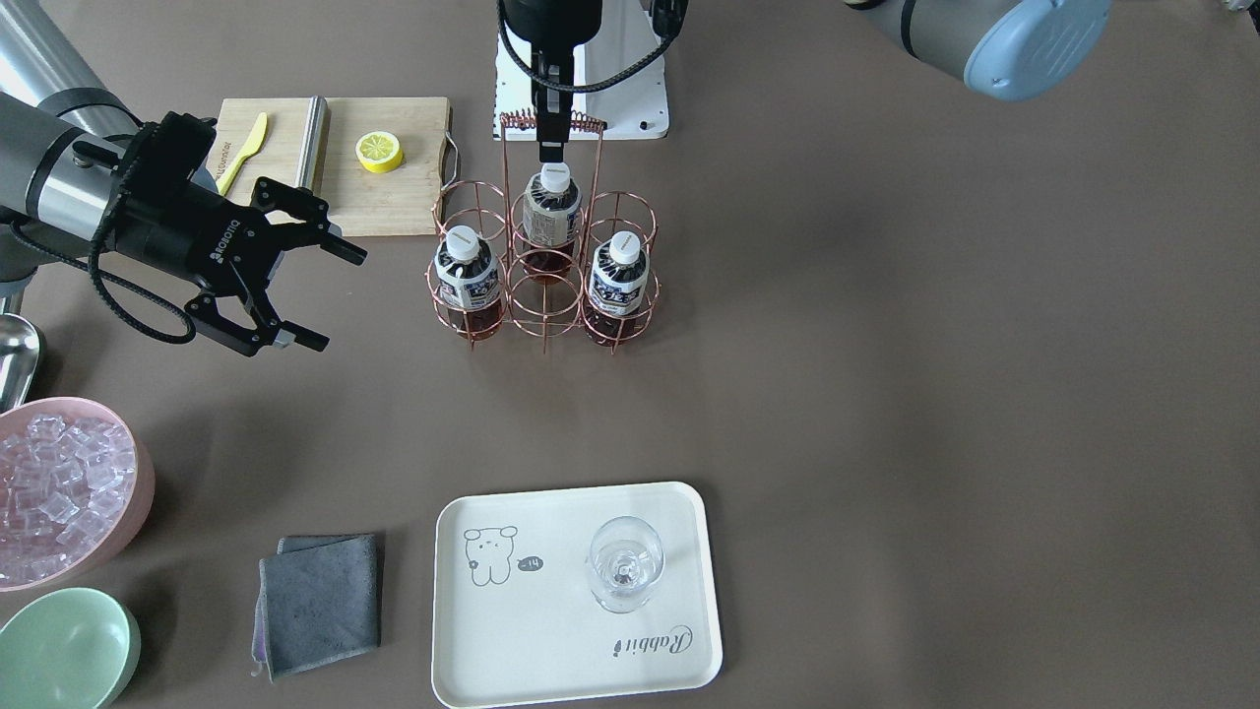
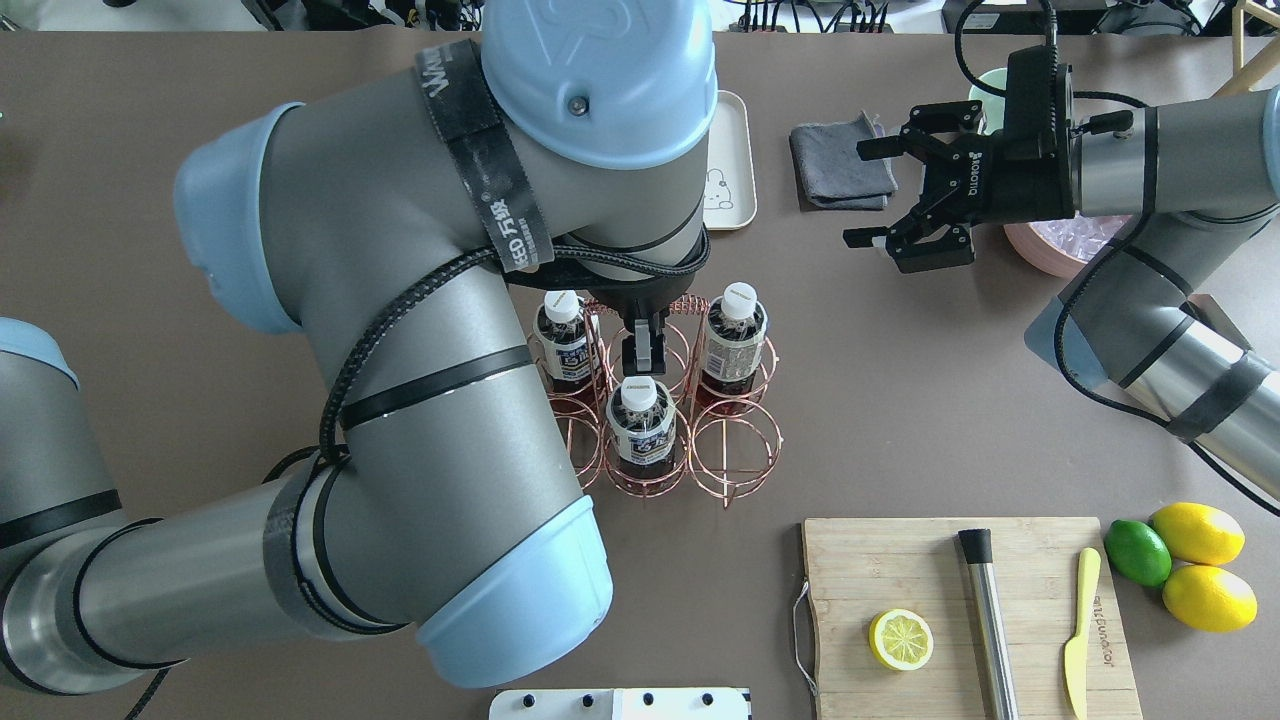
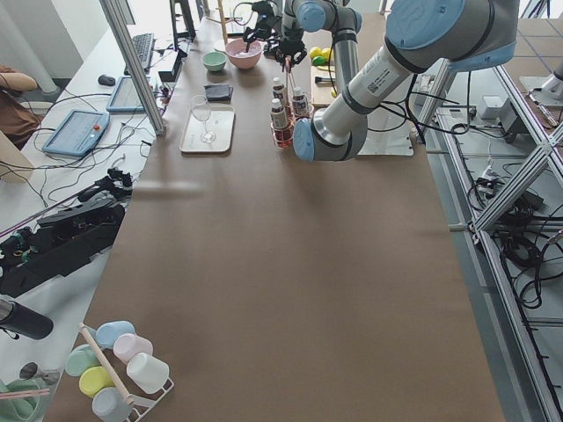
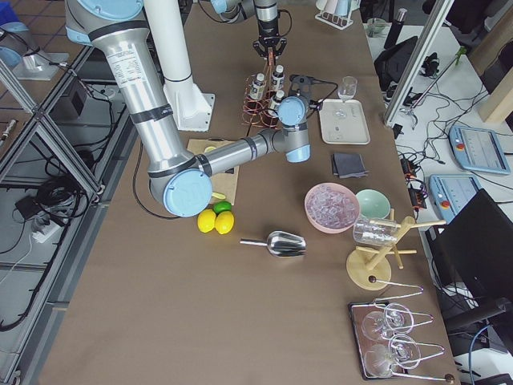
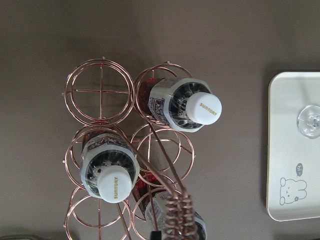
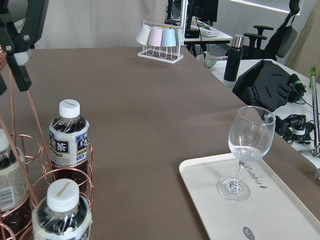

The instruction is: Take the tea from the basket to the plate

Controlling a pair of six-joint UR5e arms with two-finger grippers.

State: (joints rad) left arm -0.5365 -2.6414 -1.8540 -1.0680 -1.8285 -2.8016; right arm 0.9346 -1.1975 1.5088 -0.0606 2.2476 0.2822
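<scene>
The basket is already within reach of the plate, so the right gripper should next take a bottle of tea out of it and set it on the plate.
The copper wire basket stands mid-table and holds three tea bottles: one in the back middle cell and two in the front corner cells. My left gripper hangs straight down and is closed on the coiled handle. In the right wrist view its fingers look apart, with the handle between them. My right gripper is open and empty, in the air beside the basket. The cream plate lies near the operators' edge.
A wine glass stands on the plate. A grey cloth, a pink bowl of ice and a mint-green bowl lie beside it. A cutting board with a lemon half lies behind the right gripper.
</scene>
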